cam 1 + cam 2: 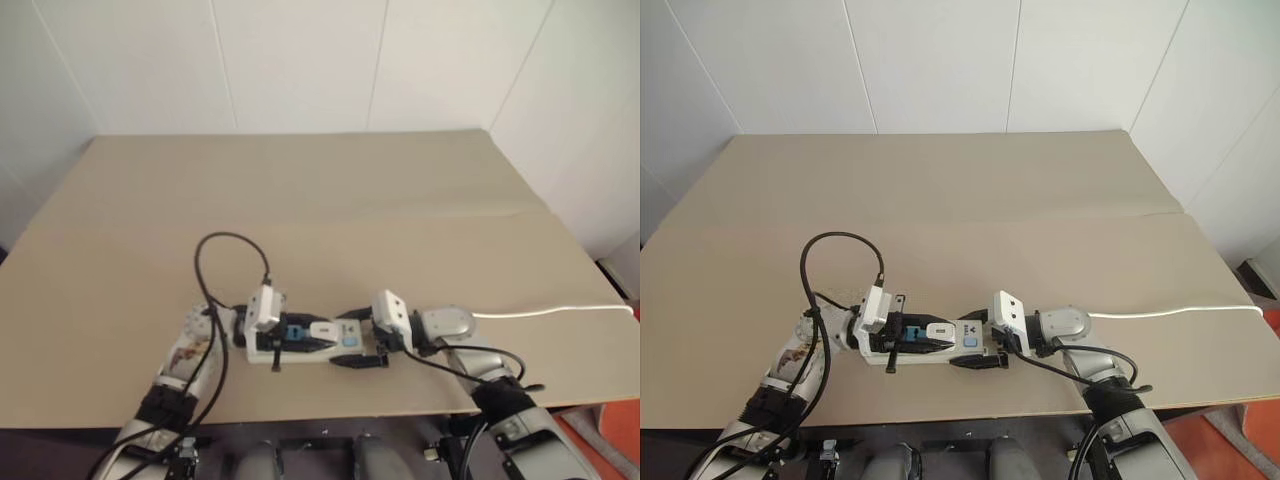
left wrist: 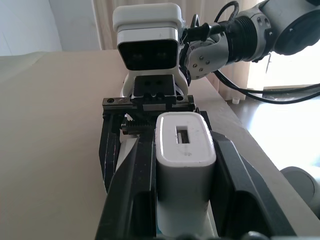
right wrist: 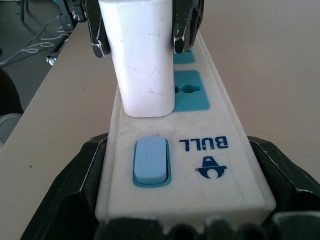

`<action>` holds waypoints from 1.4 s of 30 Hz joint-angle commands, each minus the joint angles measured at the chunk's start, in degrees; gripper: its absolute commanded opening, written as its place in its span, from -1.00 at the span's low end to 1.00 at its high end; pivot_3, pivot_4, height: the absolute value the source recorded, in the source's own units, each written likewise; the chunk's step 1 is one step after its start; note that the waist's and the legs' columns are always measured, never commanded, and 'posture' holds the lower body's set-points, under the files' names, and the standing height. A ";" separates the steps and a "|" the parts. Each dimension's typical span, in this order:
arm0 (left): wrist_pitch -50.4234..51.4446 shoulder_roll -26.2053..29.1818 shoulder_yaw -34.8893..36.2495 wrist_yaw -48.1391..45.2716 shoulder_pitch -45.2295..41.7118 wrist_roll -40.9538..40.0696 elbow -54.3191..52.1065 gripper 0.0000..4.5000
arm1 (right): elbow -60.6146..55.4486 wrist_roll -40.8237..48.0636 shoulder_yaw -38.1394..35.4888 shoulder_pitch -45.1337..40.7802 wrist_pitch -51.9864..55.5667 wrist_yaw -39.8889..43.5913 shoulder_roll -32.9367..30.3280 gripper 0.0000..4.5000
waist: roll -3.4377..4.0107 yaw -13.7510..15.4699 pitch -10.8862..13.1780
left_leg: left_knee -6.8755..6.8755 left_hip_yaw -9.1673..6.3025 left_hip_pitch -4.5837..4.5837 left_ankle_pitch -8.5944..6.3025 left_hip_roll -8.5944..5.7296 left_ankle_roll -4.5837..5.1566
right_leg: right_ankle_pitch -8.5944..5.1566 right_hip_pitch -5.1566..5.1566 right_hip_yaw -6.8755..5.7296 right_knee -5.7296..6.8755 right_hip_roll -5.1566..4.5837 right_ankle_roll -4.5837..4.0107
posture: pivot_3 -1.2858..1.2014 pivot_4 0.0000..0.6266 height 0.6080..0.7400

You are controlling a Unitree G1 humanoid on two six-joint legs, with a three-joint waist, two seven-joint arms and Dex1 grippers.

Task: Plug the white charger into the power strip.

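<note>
The white charger (image 1: 325, 331) stands upright with its base on the power strip's socket side (image 1: 300, 354), so it is time for my left gripper to open.
The power strip (image 3: 200, 165), a long white bar with blue sockets and a blue switch (image 3: 150, 160), lies near the table's front edge (image 1: 290, 352). The white charger (image 3: 142, 55) stands upright on the strip at the socket beside the switch. Its base meets the strip's face and its prongs are hidden. My left gripper (image 2: 185, 170) is shut on the charger, with a black finger (image 2: 132, 190) on each side. From the other side, my right gripper (image 3: 185, 220) is shut on the strip's switch end, its fingers (image 3: 65, 200) flanking it.
The strip's thin white cord (image 1: 550, 311) runs off to the right across the tan tabletop (image 1: 320, 200). A black cable (image 1: 230, 250) loops up from my left arm. The table's front edge (image 1: 330, 412) is close below the strip. White walls stand behind.
</note>
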 commanded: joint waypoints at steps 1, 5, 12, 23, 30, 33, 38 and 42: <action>-2.62 3.89 -1.28 -1.09 2.19 5.91 7.31 -0.55 | 0.33 -1.45 0.37 1.34 1.85 0.61 -1.81 0.53 | 0.06 0.03 -0.11 | -0.01 0.00 0.01 0.00 0.00 0.00 | 0.00 0.02 0.00 -0.02 0.00 0.00 | 0.03 -0.52 1.00; -3.32 3.87 -1.65 0.13 1.87 5.75 8.87 -0.55 | 0.24 -1.34 0.33 1.20 2.15 0.70 -2.00 0.53 | 0.21 0.05 -0.28 | -0.08 0.03 0.14 0.00 -0.01 0.00 | -0.01 0.10 0.03 -0.03 0.00 0.01 | 0.03 -0.52 1.00; 4.64 4.55 -1.24 2.78 1.77 3.12 2.54 -0.55 | 0.58 -1.43 0.47 0.83 2.16 0.67 -1.72 0.53 | 0.23 0.15 -0.31 | -0.10 0.03 0.23 0.00 -0.01 0.00 | -0.05 0.18 0.04 -0.05 0.01 0.08 | 0.03 -0.52 1.00; 9.74 6.23 -0.74 3.50 3.59 1.32 -4.59 0.44 | 2.00 -1.59 0.76 -0.14 1.35 0.57 -0.93 0.53 | 0.26 -0.45 -0.32 | -0.33 0.03 0.17 0.00 -0.01 0.00 | -0.02 0.11 0.05 -0.26 -0.01 0.03 | 0.03 -0.52 1.00; 9.83 6.62 0.10 3.36 3.86 0.82 -5.01 0.86 | 2.28 -1.67 0.70 -0.25 1.29 0.72 -0.89 0.53 | 0.27 -0.41 -0.32 | -0.33 0.04 0.18 0.00 -0.01 0.00 | -0.02 0.12 0.06 -0.27 0.00 0.04 | 0.03 -0.52 1.00; 11.90 8.35 1.51 2.65 3.89 -0.76 -7.21 0.86 | 2.44 -1.76 0.70 -0.37 1.25 0.61 -0.73 0.53 | 0.27 -0.40 -0.32 | -0.33 0.04 0.16 0.00 0.00 0.00 | -0.02 0.11 0.05 -0.27 0.00 0.04 | 0.03 -0.52 1.00; 17.04 18.33 8.11 -3.05 1.85 -6.66 -12.31 0.86 | 1.36 -0.72 -0.32 -0.21 2.63 -0.13 -0.73 0.53 | 0.24 -0.73 -0.16 | -0.35 0.01 -0.04 0.00 0.04 0.00 | -0.02 -0.10 0.02 -0.26 0.03 0.03 | 0.03 -0.52 1.00; 19.58 24.47 13.47 -5.94 -0.12 -10.22 -13.43 0.88 | -3.91 -0.41 -2.34 1.41 3.92 -1.10 -4.50 0.99 | 0.21 0.04 -0.09 | -0.35 0.00 -0.17 0.00 0.04 0.00 | -0.02 -0.11 -0.08 -0.43 -0.03 0.03 | 0.03 -0.52 1.00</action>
